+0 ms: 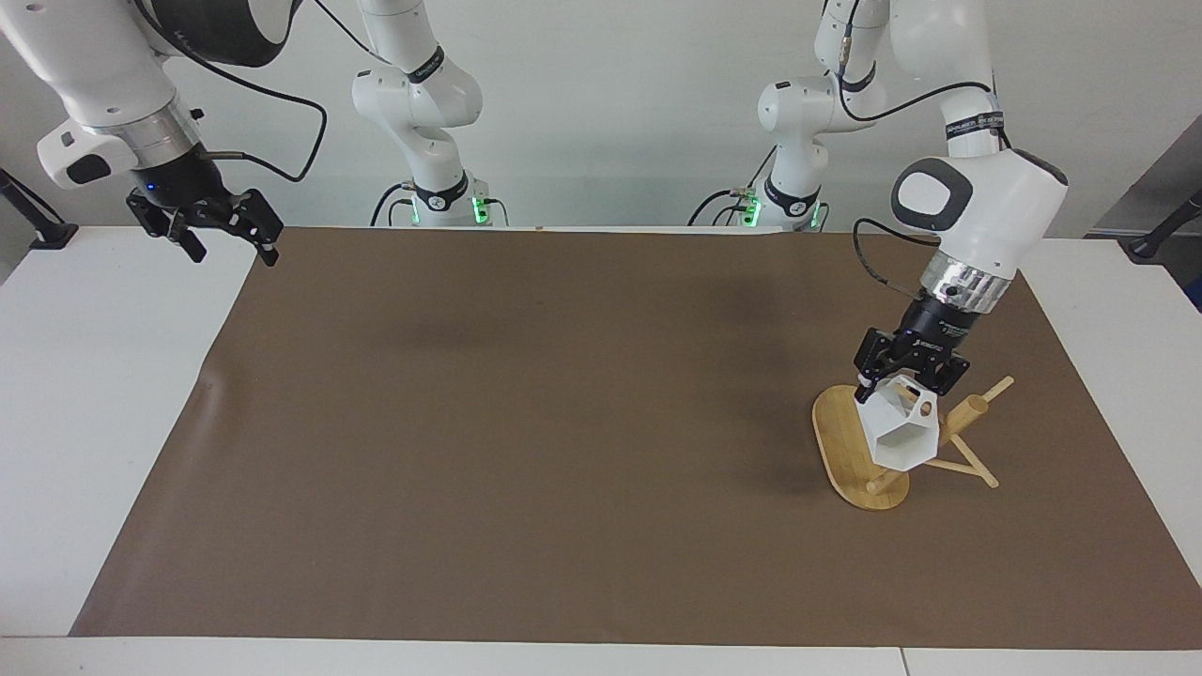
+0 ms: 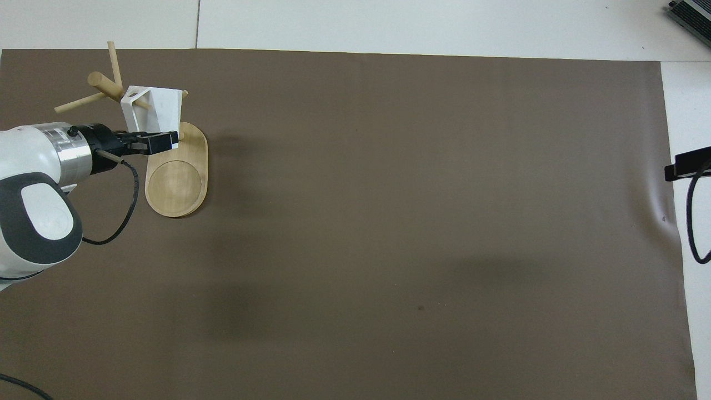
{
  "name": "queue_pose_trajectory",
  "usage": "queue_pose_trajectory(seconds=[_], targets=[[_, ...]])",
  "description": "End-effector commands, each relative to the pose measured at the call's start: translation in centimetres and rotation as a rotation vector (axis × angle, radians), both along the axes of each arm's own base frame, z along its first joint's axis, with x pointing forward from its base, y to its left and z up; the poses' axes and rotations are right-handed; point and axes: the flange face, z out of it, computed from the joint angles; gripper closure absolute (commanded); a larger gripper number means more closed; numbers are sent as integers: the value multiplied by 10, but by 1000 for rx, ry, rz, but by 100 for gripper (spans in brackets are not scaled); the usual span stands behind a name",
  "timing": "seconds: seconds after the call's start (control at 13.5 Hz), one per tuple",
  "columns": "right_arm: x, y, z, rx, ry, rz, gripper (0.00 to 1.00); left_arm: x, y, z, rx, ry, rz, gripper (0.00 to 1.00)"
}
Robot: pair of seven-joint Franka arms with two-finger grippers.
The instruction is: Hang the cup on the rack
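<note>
My left gripper should open now. A thin peg shows through the cup's handle (image 2: pixel 129 108) in the overhead view, so the cup would hang there.
The white faceted cup (image 1: pixel 903 434) (image 2: pixel 159 108) hangs tilted over the bamboo rack (image 1: pixel 839 441) (image 2: pixel 176 184), at the left arm's end of the table. My left gripper (image 1: pixel 906 383) (image 2: pixel 160 142) is shut on the cup's base end, away from its open rim. The cup's blocky handle points at the rack's slanted post (image 1: pixel 960 418) (image 2: pixel 105 84). A thin peg shows through the handle's hole, and another peg's tip (image 2: pixel 183 93) sticks out past the cup. My right gripper (image 1: pixel 235 252) (image 2: pixel 687 165) hangs open and empty over the mat's edge at the right arm's end.
A brown mat (image 1: pixel 563 422) covers most of the white table (image 1: pixel 94 394). The rack's oval base has a round recess (image 2: pixel 175 183) on the side nearer the robots. Two more pegs (image 2: pixel 78 102) stick out from the post.
</note>
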Motion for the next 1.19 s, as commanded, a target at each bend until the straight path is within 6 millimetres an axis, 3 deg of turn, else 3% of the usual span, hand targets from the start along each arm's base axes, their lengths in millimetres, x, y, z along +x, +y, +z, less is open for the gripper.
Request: queue_pose_trajectory(seconds=[0.0,0.07,0.15,0.44,0.67,1.11], targets=[[-6,0,1,-4,-10,5,0,1,-5,1,-22,19,65,40],[-5,1,0,-4,-10,0,0,2,-3,1,-19,20,62,15],[-5,1,0,-3,-9,-18,0,1,-4,1,-1,28,45,1],[-6,2,-1,-3,-7,-25,0,0,-4,1,53,42,2,0],[-6,-2,-1,-3,-7,-34,0,3,-10,12,152,62,-119,0],[-8,-8,0,-2,-6,-41,0,-11,-34,22,291,-5,-580,0]])
